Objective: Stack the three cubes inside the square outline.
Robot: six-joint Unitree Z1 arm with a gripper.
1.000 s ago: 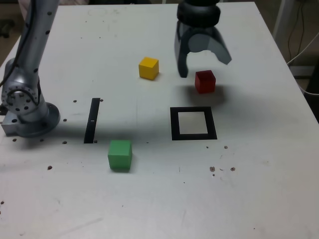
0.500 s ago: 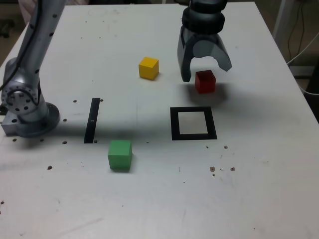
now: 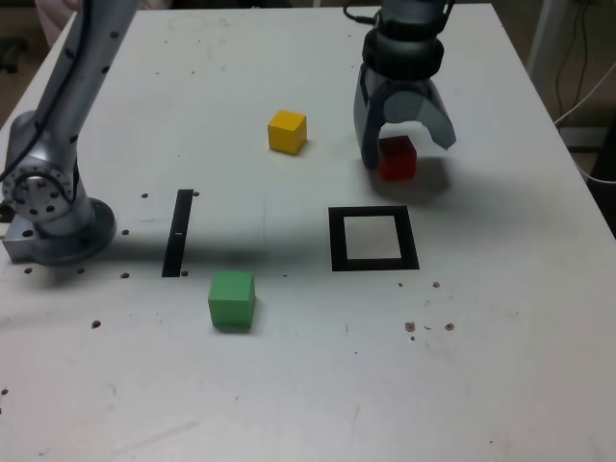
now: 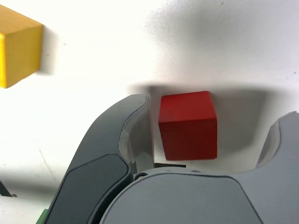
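Note:
The gripper grabs the red cube by its two opposite sides next, to start the stack inside the square outline.
The red cube rests on the white table, just behind the square outline. My gripper is lowered over it, open, with the cube between the two dark fingers. One finger is almost against a side of the cube; the other stands well apart from it. The yellow cube sits to the exterior view's left of the gripper. The green cube lies near the front, left of the outline in the exterior view. The outline's white centre holds nothing.
A narrow black strip lies on the table at the exterior view's left. The arm's grey base stands at the left edge, with its link rising over the back left. Cables hang beyond the right edge.
The gripper has moved to the exterior view's right and down, from beside the red cube to straddling it. Its jaws have narrowed slightly. No cube has moved.

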